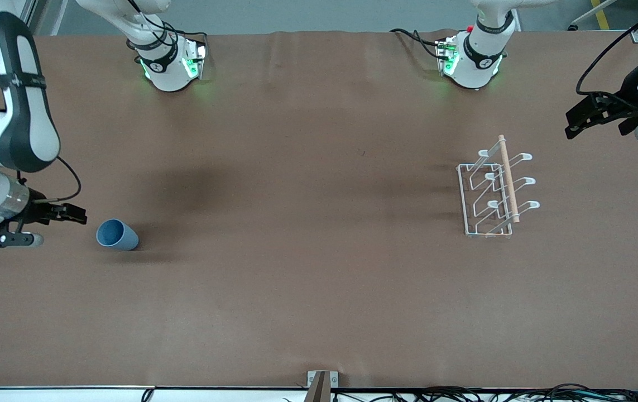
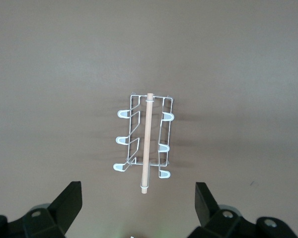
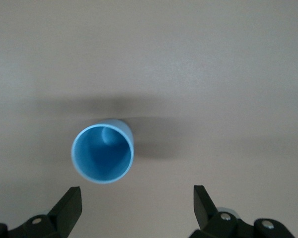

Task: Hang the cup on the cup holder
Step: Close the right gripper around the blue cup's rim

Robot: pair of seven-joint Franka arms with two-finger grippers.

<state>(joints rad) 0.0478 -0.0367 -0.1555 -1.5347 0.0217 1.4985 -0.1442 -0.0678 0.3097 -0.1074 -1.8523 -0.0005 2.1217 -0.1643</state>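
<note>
The light blue cup needs to hang on the white wire cup holder (image 1: 494,190), so my right gripper should grab the cup next by its open rim (image 1: 99,234).
The light blue cup (image 1: 117,234) stands rim up on the brown table toward the right arm's end; it also shows in the right wrist view (image 3: 103,153). My right gripper (image 1: 65,226) is open and empty, beside the cup and apart from it, on the side toward the table's end; its own view (image 3: 137,198) shows the cup ahead of the fingertips, off to one side. The white wire cup holder (image 1: 494,190) with a wooden rod stands toward the left arm's end. My left gripper (image 1: 592,125) is open and empty, in the air apart from the holder (image 2: 144,141), toward the table's end (image 2: 138,198).
The two arm bases (image 1: 171,67) (image 1: 472,64) stand along the table's edge farthest from the front camera. A small bracket (image 1: 321,382) sits at the nearest edge. Bare brown table lies between the cup and the holder.
</note>
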